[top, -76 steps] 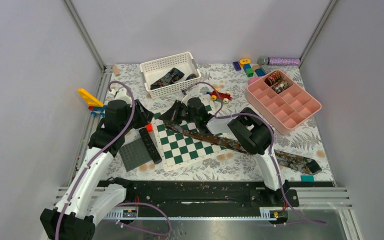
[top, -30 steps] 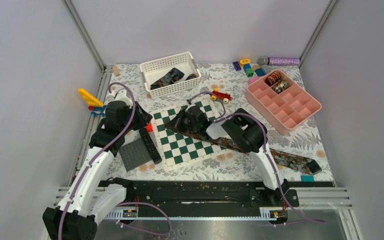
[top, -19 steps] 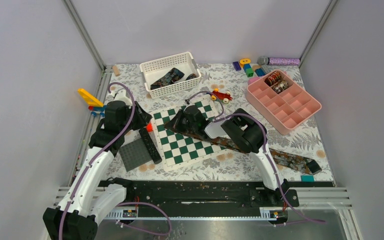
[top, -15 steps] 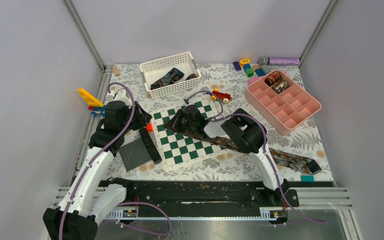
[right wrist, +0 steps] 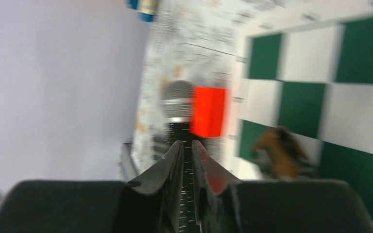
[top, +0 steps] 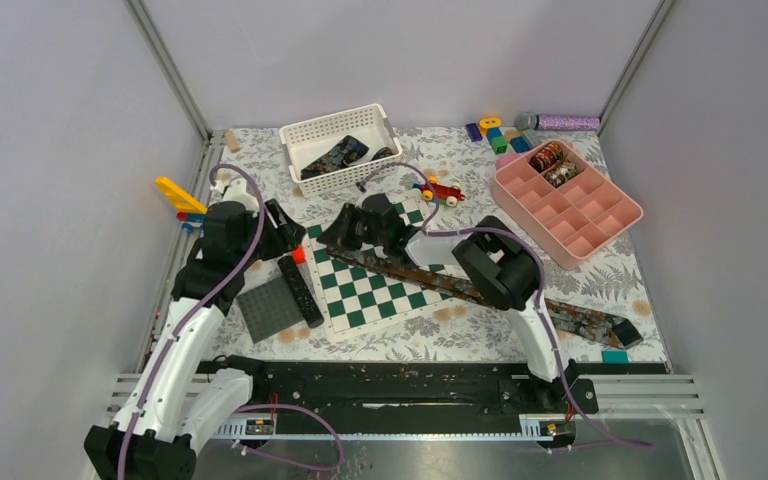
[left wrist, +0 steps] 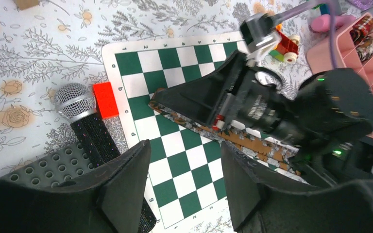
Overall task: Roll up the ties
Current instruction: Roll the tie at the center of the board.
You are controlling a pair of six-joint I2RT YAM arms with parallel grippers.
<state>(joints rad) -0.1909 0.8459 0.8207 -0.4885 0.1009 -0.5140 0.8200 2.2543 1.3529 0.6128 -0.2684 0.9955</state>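
Note:
My left gripper should grab the tie (top: pixel 480 292) at its end (top: pixel 332 250) on the checkered board next, and the length stays flat to roll toward the other end.
A long brown-rust speckled tie (top: pixel 480 292) lies flat and diagonal across the chessboard (top: pixel 360 295), its wide end near the front right. Its narrow end (left wrist: pixel 161 106) lies just beside my right gripper (top: pixel 332 236), whose jaws stand a narrow slit apart with nothing between them (right wrist: pixel 187 143); the tie end (right wrist: pixel 281 151) shows blurred to their right. My left gripper (left wrist: pixel 184 145) hovers open and empty over the board's left edge, left of the tie. Dark blue ties (top: pixel 338 155) lie in the white basket (top: pixel 385 135). Small tight coils (top: pixel 548 158) sit in the pink tray (top: pixel 600 235).
A black microphone (top: pixel 300 290), a red block (top: pixel 298 255) and a grey studded plate (top: pixel 268 308) lie left of the chessboard. A toy car (top: pixel 442 190), coloured blocks (top: pixel 495 135) and a purple microphone (top: pixel 560 122) are at the back. A yellow toy (top: pixel 182 198) sits on the left rail.
My right gripper has come down and its jaws have parted slightly, beside the tie's narrow end. My left gripper's jaws have spread wider.

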